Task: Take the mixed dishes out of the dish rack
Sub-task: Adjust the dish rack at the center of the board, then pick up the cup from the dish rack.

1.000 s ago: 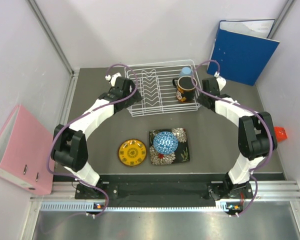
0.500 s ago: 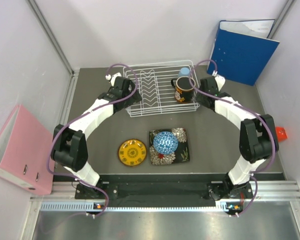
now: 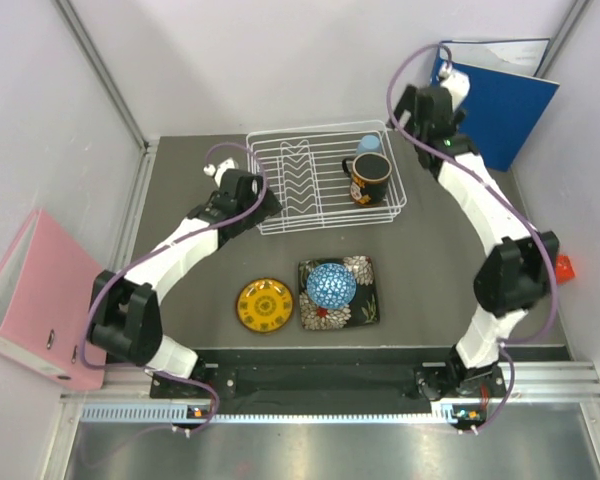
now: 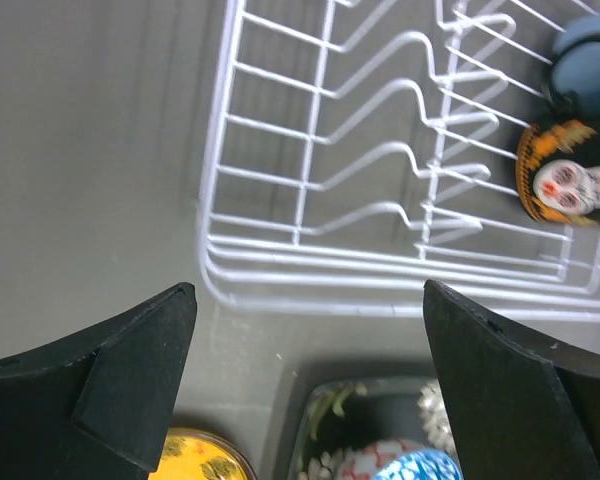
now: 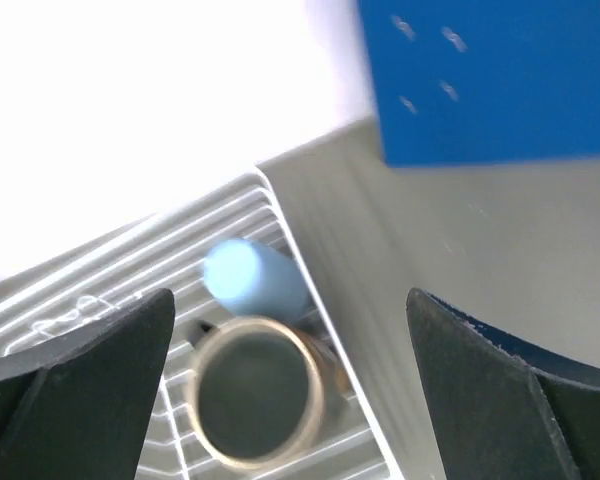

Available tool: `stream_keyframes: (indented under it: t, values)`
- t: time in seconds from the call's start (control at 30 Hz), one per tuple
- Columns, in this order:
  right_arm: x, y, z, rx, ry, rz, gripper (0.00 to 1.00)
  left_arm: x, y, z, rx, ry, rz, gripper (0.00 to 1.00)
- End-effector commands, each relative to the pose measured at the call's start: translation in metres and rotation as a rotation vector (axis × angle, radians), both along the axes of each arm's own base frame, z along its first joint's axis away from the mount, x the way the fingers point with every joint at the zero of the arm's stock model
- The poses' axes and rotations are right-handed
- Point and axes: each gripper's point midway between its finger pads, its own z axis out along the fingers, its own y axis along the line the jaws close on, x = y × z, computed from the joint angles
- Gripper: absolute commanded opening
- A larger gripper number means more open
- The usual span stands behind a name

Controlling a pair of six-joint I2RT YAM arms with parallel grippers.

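Note:
My right gripper is wide open above the small light blue cup point(image 3: 369, 145), so the cup would stay behind the mug in the rack if I lifted my right gripper now.
The white wire dish rack point(image 3: 310, 185) stands at the back of the table. In its right end are the dark patterned mug point(image 3: 370, 178) and, behind it, the small light blue cup point(image 3: 369, 145). The yellow plate point(image 3: 265, 305) lies in front, beside the black square plate point(image 3: 355, 305), which carries the blue mosaic bowl point(image 3: 331, 285). My left gripper point(image 3: 262, 200) is open and empty at the rack's front left corner point(image 4: 220, 280). My right gripper point(image 3: 421, 112) is open and empty, raised beyond the rack's back right corner. In the blurred right wrist view the mug point(image 5: 255, 400) and cup point(image 5: 255, 275) lie far below.
A blue binder point(image 3: 488, 100) leans on the back wall just behind my right gripper. A pink binder point(image 3: 30, 300) lies at the left wall. A small red object point(image 3: 561, 267) sits at the right edge.
My right gripper has opened beside the mug and risen back and to the right, toward the blue binder. The mug stays in the rack. My left arm has drawn slightly back from the rack.

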Motion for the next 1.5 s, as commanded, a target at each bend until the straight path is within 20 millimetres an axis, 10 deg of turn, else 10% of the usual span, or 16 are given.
stream_keyframes:
  t: [0.0, 0.2, 1.07, 1.47]
  values:
    - [0.051, 0.036, -0.009, -0.055, 0.033, 0.141, 0.98, -0.006, -0.019, 0.036, -0.14, -0.137, -0.024, 0.99]
    - [0.089, 0.071, -0.046, -0.103, 0.069, 0.263, 1.0, -0.02, -0.027, 0.031, -0.129, -0.11, -0.069, 0.99]
    - [0.105, 0.104, -0.156, -0.125, 0.195, 0.336, 0.97, -0.015, -0.022, 0.02, -0.048, -0.091, -0.084, 0.99]
    - [0.106, 0.097, -0.148, -0.122, 0.164, 0.287, 0.32, -0.015, -0.021, 0.017, -0.048, -0.079, -0.075, 0.99]
